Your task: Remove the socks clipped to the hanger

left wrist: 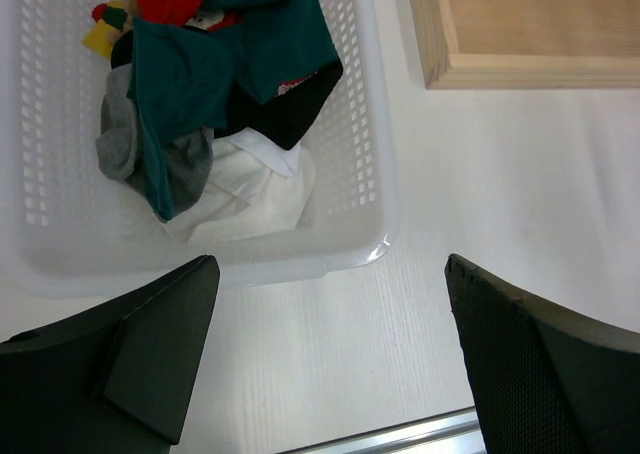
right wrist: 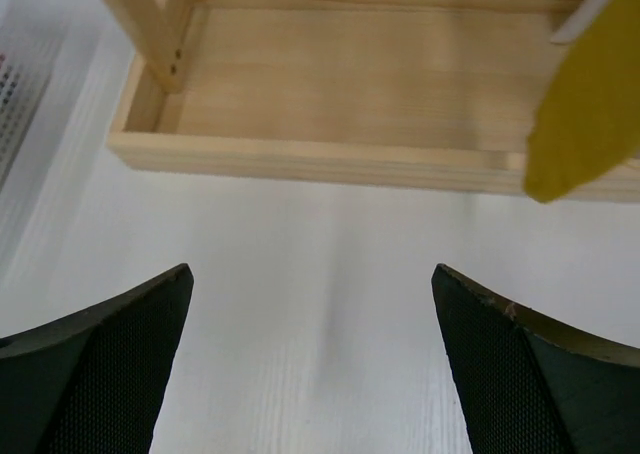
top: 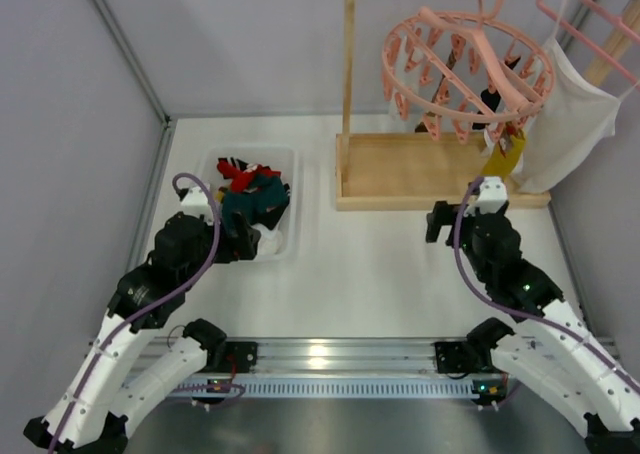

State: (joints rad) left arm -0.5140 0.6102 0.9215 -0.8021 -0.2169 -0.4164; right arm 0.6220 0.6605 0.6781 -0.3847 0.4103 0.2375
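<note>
I need to remove the mustard yellow sock from the hanger and leave the peg free, so my right gripper should next grab it by its dangling toe (top: pixel 498 163) (right wrist: pixel 564 152).
The round pink peg hanger (top: pixel 468 66) hangs from the wooden rail at the back right. A mustard yellow sock (top: pixel 503 159) dangles from its near right edge, and a dark sock (top: pixel 489 102) shows behind the pegs. The yellow sock's toe also shows in the right wrist view (right wrist: pixel 590 114). My right gripper (top: pixel 440 222) (right wrist: pixel 311 274) is open and empty, well above the table in front of the stand, left of the yellow sock. My left gripper (top: pixel 243 236) (left wrist: pixel 330 269) is open and empty at the near edge of a white basket (left wrist: pixel 375 174). The basket holds loose socks: teal (left wrist: pixel 200 74), white (left wrist: pixel 250 189), black and red.
A wooden stand with a tray base (top: pixel 420 169) (right wrist: pixel 350 84) and an upright post (top: pixel 348 74) carries the rail. A large white garment (top: pixel 575 114) hangs on a plain pink hanger (top: pixel 590 29) at the far right. Grey walls close in the left and back.
</note>
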